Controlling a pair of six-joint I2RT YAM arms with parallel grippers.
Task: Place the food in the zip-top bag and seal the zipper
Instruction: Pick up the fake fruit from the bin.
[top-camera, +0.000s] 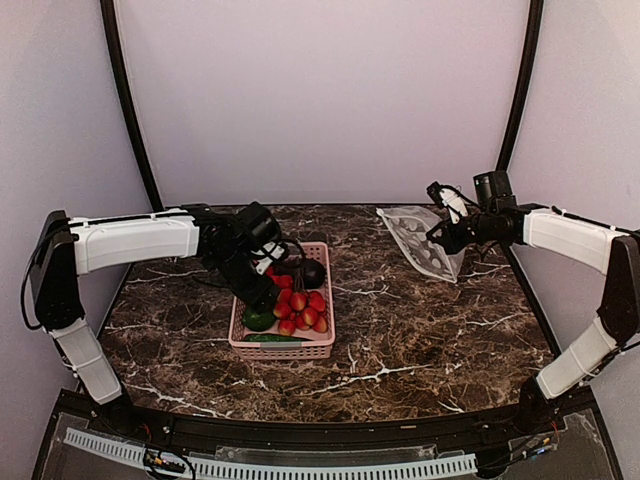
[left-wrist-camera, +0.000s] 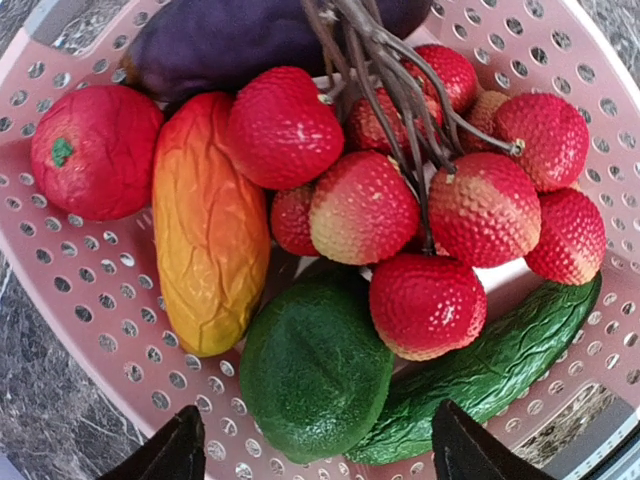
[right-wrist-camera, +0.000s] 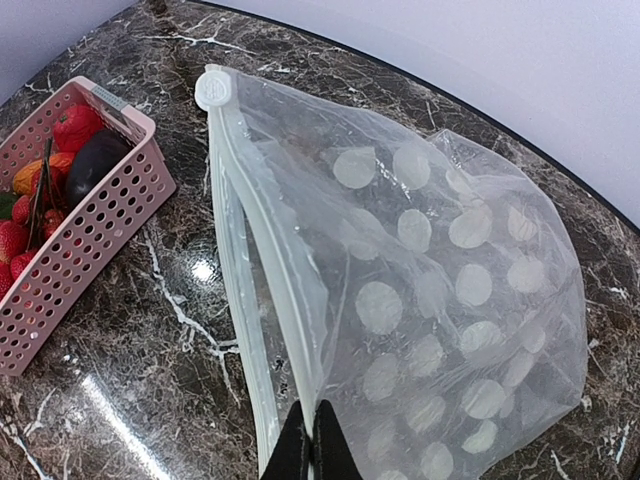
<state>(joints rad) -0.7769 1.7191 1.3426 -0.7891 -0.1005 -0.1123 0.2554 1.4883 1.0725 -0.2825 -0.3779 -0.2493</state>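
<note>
The pepper's far end should go into the bag first, so the robot's left gripper next has to grab the green pepper (left-wrist-camera: 315, 375) across its sides near one end.
The food lies in a pink basket (left-wrist-camera: 60, 290): a green pepper (left-wrist-camera: 315, 375), a cucumber (left-wrist-camera: 500, 365), an orange-red mango (left-wrist-camera: 205, 225), a purple eggplant (left-wrist-camera: 230, 40) and a stemmed bunch of red round fruits (left-wrist-camera: 365, 205). My left gripper (left-wrist-camera: 320, 462) hangs open just above the basket, its fingers on either side of the pepper without touching it. At the back right, my right gripper (right-wrist-camera: 313, 445) is shut on the upper mouth edge of the zip-top bag (right-wrist-camera: 430, 290). It holds the mouth lifted apart from the lower zipper (right-wrist-camera: 225, 220) strip. The bag looks empty.
The pink basket (top-camera: 280, 350) stands in the middle of the marble table, with the left gripper (top-camera: 264, 292) over its left half. The bag (top-camera: 425, 245) and right gripper (top-camera: 440, 235) are near the table's far right edge. A curved black frame and pale walls enclose the back.
</note>
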